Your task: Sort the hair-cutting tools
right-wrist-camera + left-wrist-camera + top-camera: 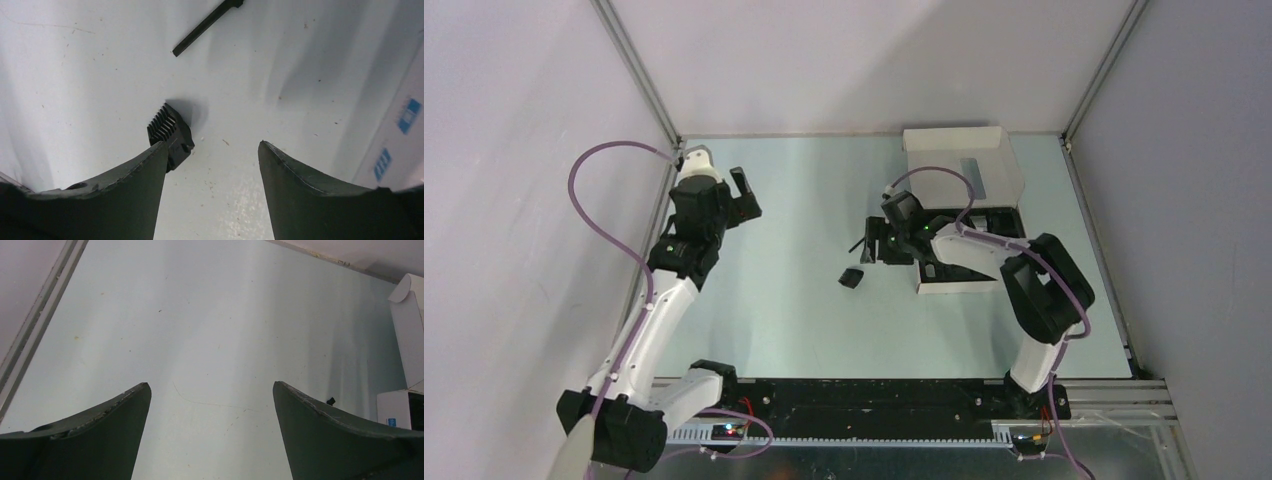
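Observation:
The right gripper grabs the black comb attachment by the edge (pixel 856 281) (pixel 182 153) opposite its teeth next, so its toothed end stays free to hand to my left gripper.
A black comb attachment (pixel 170 132) lies on the table just beyond my right gripper's left fingertip; in the top view it (pixel 852 278) is left of the white box. A thin black stick-brush (pixel 207 25) lies further on, and in the top view it (pixel 857 243) is beside the gripper. My right gripper (pixel 210 150) is open and empty above the table, and shows in the top view (pixel 877 242). My left gripper (pixel 211 387) is open and empty, far to the left (pixel 744 195). The clipper and the coiled cord are not visible.
A white cardboard box (pixel 964 165) with its lid raised stands at the back right, its tray partly under my right arm. Its edge shows in the right wrist view (pixel 400 125) and the left wrist view (pixel 407 335). The enclosure walls border the table.

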